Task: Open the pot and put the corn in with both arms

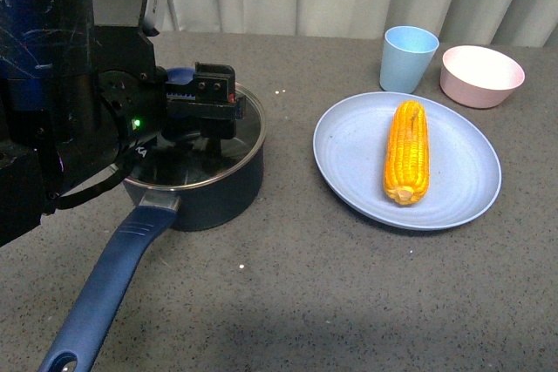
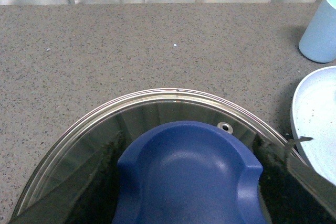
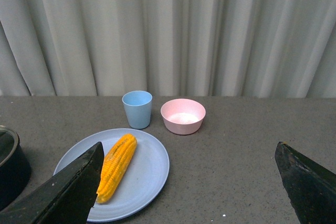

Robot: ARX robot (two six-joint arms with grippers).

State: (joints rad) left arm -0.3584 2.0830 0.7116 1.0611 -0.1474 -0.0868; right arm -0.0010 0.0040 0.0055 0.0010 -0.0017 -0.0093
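Observation:
I need to grab the lid next with my left gripper by its narrow blue knob (image 1: 180, 76), because the glass lid is far wider than my fingers. Then I can open the pot.
The dark navy pot (image 1: 214, 185) stands at the left of the table with its glass lid (image 1: 248, 128) on and its long blue handle (image 1: 105, 289) pointing toward the front edge. My left gripper (image 1: 202, 104) is closing right over the lid. In the left wrist view the blue knob (image 2: 186, 177) fills the space between the jaws, and I cannot tell whether they touch it. The corn (image 1: 406, 152) lies on the light blue plate (image 1: 349, 141). My right gripper (image 3: 189, 184) is open and empty above the table, with the corn (image 3: 116, 166) off to one side.
A light blue cup (image 1: 408, 58) and a pink bowl (image 1: 481, 76) stand behind the plate near the curtain. The right wrist view shows the cup (image 3: 137, 108), the bowl (image 3: 182, 115) and the pot's edge (image 3: 10, 166).

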